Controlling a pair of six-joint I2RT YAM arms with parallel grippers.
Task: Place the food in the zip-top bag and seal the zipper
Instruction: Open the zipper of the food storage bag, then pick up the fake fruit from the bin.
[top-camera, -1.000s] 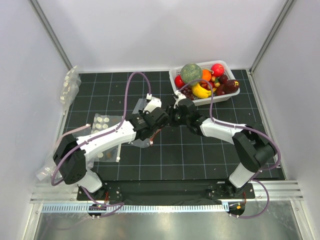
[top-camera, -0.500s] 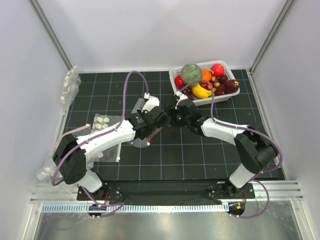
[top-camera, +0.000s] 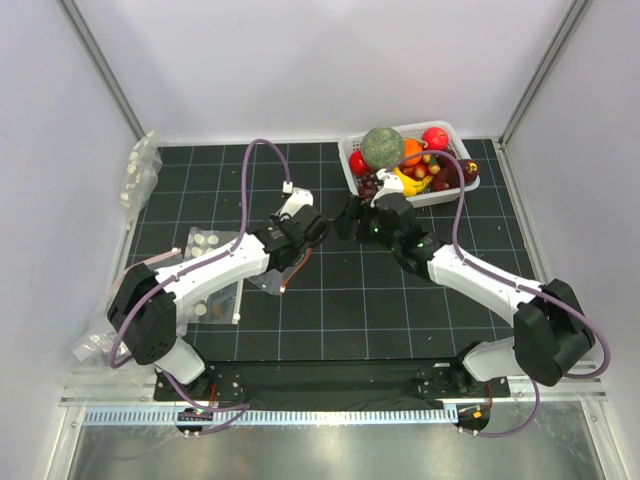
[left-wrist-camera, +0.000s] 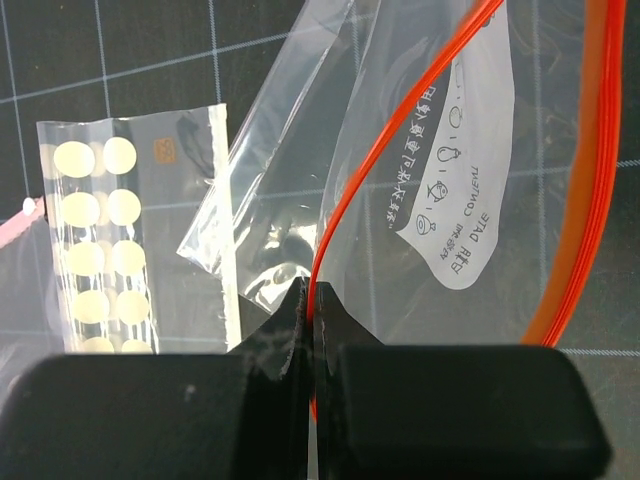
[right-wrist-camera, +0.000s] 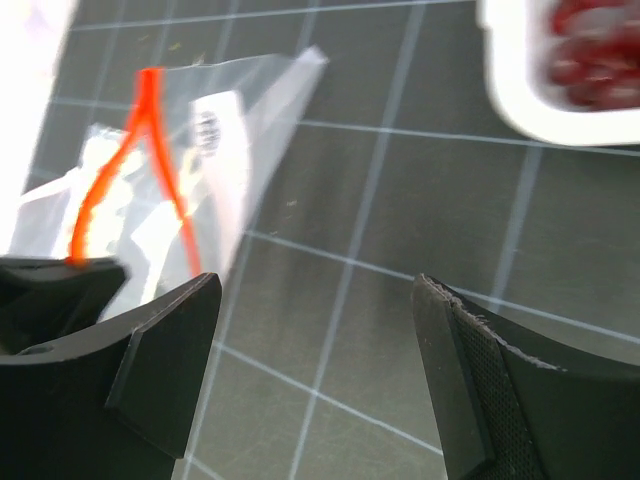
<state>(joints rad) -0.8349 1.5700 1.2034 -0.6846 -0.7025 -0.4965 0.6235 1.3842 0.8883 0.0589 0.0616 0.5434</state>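
Note:
I should grab one end of the red balls' cluster with my right gripper, so the rest can enter the zip-top bag.
The zip-top bag hangs clear and crumpled from my left gripper. In the left wrist view the left gripper is shut on the red-orange zipper, and the bag with its white label spreads beyond it. My right gripper is open and empty just right of the left one. In its own view the bag and zipper lie to its left. The food, red balls and an orange ball, sits in the white basket.
The basket at the back right also holds a green melon ball, a banana and dark fruits. Clear bags of white discs lie at left and by the left wall. The basket's corner shows in the right wrist view.
My right gripper has drawn away from the left gripper and moved back toward the basket, its arm stretching out. My left gripper has shifted slightly back, still holding the zipper.

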